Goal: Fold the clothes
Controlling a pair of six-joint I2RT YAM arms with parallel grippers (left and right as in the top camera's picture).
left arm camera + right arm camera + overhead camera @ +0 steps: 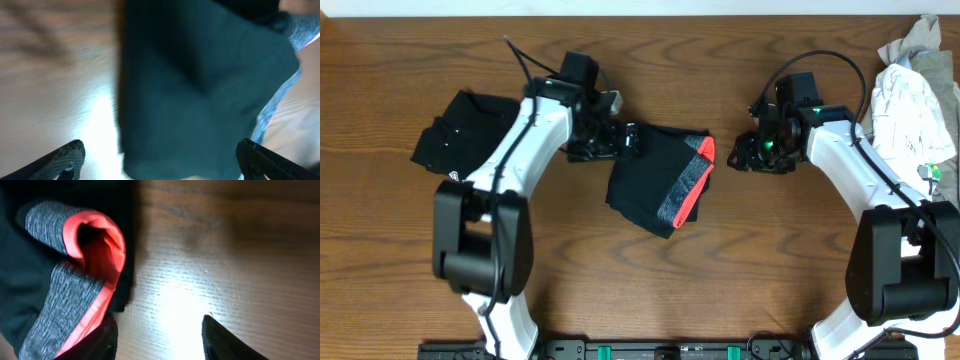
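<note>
My left gripper's fingers are above the folded edge of the dark cloth in the left wrist view, so I must lower them before closing.
Black shorts with a grey and red waistband lie folded at the table's middle. My left gripper is open at the shorts' upper left corner; in the left wrist view its fingers straddle the dark cloth. My right gripper is open and empty just right of the waistband; in the right wrist view its fingers are over bare wood beside the red band.
A folded black garment lies at the left, partly under the left arm. A heap of white and grey clothes sits at the right edge. The wooden table shows between them.
</note>
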